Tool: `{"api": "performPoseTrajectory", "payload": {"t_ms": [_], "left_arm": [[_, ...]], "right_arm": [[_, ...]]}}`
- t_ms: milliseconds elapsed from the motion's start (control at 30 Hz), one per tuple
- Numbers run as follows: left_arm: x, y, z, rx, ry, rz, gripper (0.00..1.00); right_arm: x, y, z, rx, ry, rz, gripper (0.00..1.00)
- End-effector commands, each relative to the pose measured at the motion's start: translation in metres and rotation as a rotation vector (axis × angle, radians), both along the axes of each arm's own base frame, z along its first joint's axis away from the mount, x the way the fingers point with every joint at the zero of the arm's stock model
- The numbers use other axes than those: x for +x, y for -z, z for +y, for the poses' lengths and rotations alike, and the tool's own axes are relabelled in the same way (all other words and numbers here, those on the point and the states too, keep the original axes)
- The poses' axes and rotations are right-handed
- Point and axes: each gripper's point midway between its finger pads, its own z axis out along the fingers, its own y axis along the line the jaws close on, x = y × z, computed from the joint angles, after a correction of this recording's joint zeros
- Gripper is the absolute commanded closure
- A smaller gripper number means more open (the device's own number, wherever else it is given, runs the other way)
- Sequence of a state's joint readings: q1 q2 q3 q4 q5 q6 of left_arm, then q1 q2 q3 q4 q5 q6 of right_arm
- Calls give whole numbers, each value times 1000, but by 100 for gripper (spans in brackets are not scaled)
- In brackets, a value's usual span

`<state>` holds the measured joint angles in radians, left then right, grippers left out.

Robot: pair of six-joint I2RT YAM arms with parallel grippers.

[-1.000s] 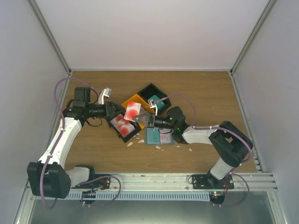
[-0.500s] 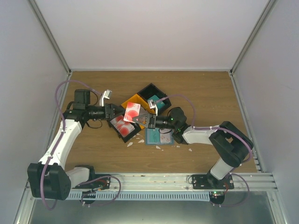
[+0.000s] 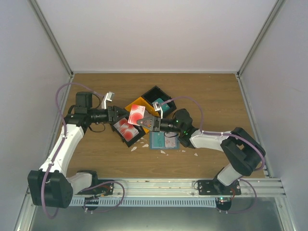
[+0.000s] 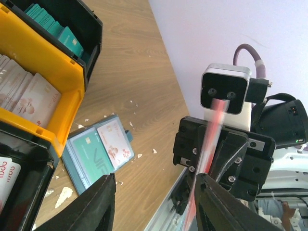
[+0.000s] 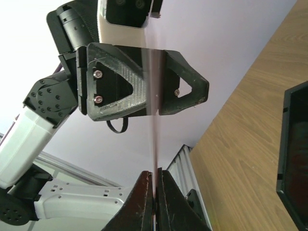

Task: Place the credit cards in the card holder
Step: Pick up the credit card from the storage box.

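Note:
I will next grab one credit card [image 3: 136, 114] with my left gripper by its edge opposite my right gripper, because my right gripper holds two cards together and they need to be separated.
Two red and white credit cards hang together in the air over the bins, with my right gripper [image 3: 144, 121] shut on their near edge. In the right wrist view the two cards show edge-on, pinched at my right gripper [image 5: 155, 177]. Their far end stands in the gap between the left gripper's fingers [image 5: 118, 82]. My left gripper [image 3: 122, 116] is open; in its own view [image 4: 154, 197] the held cards' edge [image 4: 211, 130] runs close by one finger. The blue-teal card holder [image 3: 161, 140] lies open on the table, with a green card and a pale card [image 4: 115, 144] in it.
A black bin [image 3: 126, 131] of red and white cards sits under the held cards. Behind it are a yellow bin [image 3: 136, 103] of pale cards and a black bin [image 3: 155, 93] with a teal stack. White scraps [image 3: 163, 152] lie near the holder.
My left gripper's jaws have spread wider around the held cards' far end. The right gripper has stayed shut on the two cards, which have hardly moved.

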<state>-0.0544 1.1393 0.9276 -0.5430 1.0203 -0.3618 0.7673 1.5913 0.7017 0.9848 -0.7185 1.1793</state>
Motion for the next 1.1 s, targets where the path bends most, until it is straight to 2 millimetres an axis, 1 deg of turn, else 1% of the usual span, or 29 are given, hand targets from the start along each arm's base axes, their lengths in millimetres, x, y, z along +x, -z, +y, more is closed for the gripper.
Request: {"api": "performPoseTrajectory", "payload": {"t_ms": [0,100,200,300,400,500,700,800,867,1000,1067], "left_arm": [[1,-14,1,4,-19,-36,52],[0,-13,0,-3,-9,-30,51],[-4,-16,-2,-19,10,-39,52],[-5,-13,-2,-20,13,-35,59],[-8,-6,-4,-31,32,-10,69],[-13,1,-9,-42,60,12,75],[-16,7,-10,-33,60,23,80],[-16,13,-9,-25,59,38,83],[-18,15,-10,-31,68,45,83],[-26,10,-17,-78,126,36,75],[-30,5,-20,-98,151,27,73]], "right_arm": [[9,-4,0,-28,49,-26,99],[7,-5,2,-22,33,-27,99],[7,-4,3,-25,28,-20,99],[5,-7,3,-10,16,-28,99],[1,-12,4,0,-1,-41,98],[-2,-11,7,-1,-17,-47,98],[-8,-14,10,8,-40,-56,98],[-10,-17,10,17,-53,-59,98],[-13,-20,11,26,-72,-61,98],[-16,-21,15,26,-108,-44,96],[-15,-20,17,21,-114,-30,95]]}}
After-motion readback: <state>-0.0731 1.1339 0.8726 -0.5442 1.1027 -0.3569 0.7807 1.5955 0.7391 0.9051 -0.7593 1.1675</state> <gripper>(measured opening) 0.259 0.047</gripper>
